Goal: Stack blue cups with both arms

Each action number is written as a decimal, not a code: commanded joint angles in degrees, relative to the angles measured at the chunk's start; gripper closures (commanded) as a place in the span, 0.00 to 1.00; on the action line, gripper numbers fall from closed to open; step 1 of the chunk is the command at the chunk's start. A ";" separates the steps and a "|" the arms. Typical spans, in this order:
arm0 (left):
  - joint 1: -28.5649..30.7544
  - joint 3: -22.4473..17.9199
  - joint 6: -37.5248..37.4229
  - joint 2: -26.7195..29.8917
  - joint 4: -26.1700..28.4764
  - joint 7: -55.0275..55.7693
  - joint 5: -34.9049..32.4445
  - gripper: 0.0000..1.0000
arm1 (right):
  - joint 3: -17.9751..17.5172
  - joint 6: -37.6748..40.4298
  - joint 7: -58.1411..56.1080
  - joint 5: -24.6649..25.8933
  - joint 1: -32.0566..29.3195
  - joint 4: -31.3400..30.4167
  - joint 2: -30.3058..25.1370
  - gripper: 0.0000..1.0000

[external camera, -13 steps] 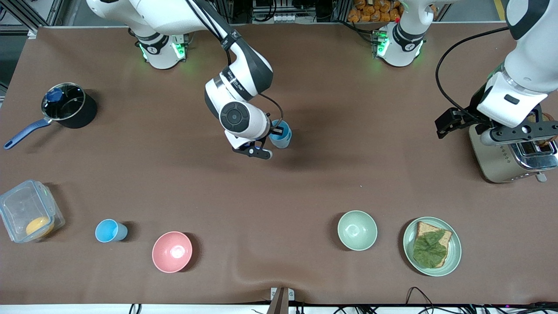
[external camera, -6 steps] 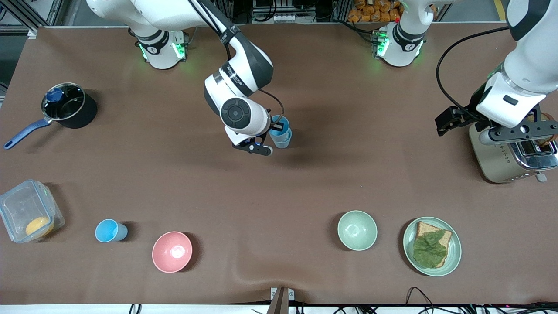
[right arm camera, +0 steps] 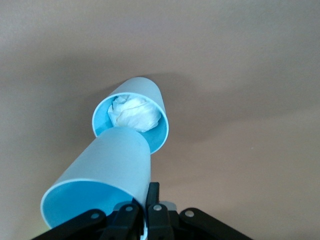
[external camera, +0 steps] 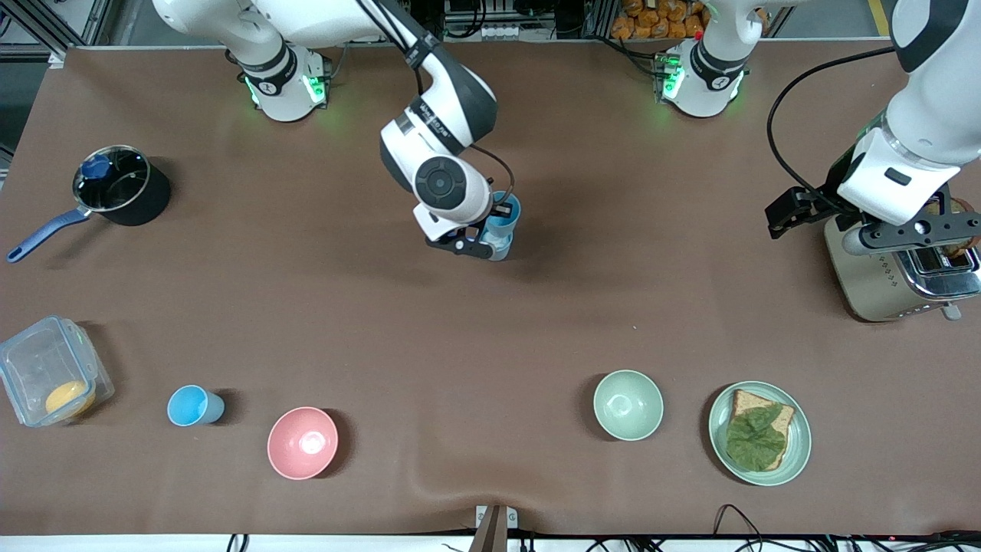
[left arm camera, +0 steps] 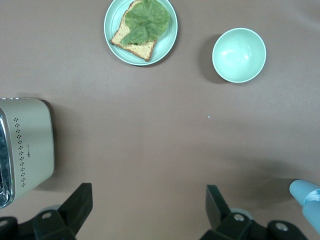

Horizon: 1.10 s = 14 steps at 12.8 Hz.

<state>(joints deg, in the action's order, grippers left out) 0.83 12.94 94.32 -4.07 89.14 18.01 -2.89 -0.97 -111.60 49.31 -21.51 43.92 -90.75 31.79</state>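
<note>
The held cup's base (right arm camera: 122, 137) is still short of the lower cup's opening (right arm camera: 131, 116), and white paper shows. My right gripper needs to move the held cup about 4 cm across, over the lower cup's opening, and lower it about 1 cm before it opens.
My right gripper (external camera: 490, 230) (right arm camera: 145, 198) is shut on the rim of a light-blue cup (external camera: 506, 214) (right arm camera: 107, 172) and holds it tilted. The held cup's base is still short of the mouth of a second blue cup (external camera: 499, 247) (right arm camera: 150, 95). That second cup stands mid-table with crumpled white paper inside. I cannot tell if the two cups touch. A third blue cup (external camera: 195, 405) stands near the front edge toward the right arm's end. My left gripper (external camera: 910, 232) (left arm camera: 147, 207) is open and empty, waiting above the table beside the toaster.
A toaster (external camera: 881, 280) (left arm camera: 27, 142) stands at the left arm's end. Near the front edge are a pale green bowl (external camera: 628, 405), a plate with toast and lettuce (external camera: 797, 445), a pink bowl (external camera: 303, 442) and a clear box (external camera: 31, 360). A black pot (external camera: 142, 203) sits toward the right arm's end.
My right arm has carried its blue cup a little toward the left arm's end of the table, close to the standing cup. The left arm has barely moved.
</note>
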 commanded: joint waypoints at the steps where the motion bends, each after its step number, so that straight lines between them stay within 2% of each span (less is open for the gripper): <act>1: 0.66 -0.02 -0.54 1.34 0.59 -1.31 0.87 0.00 | 0.80 -0.90 0.62 -0.55 0.56 -1.01 -0.07 1.00; 11: 2.07 0.06 -2.47 2.30 0.68 -2.01 0.96 0.00 | 1.23 -2.04 -1.05 1.03 -2.35 -0.75 0.81 1.00; 12: 2.33 0.06 -2.48 2.66 0.68 -2.10 0.96 0.00 | 1.23 -2.22 -1.05 1.03 -2.35 -0.66 0.90 0.94; 13: 2.33 0.06 -2.48 2.75 0.68 -2.10 0.96 0.00 | 1.23 -2.05 -0.97 1.03 -2.43 -0.57 0.90 0.54; 14: 2.33 0.06 -2.48 2.66 0.59 -2.19 0.96 0.00 | 1.23 -1.78 -0.36 1.03 -2.78 -0.40 0.64 0.01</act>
<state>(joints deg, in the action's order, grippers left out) 2.36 12.81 92.65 -2.81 89.15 17.64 -2.89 0.82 -113.17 48.55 -21.17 41.94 -91.41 32.54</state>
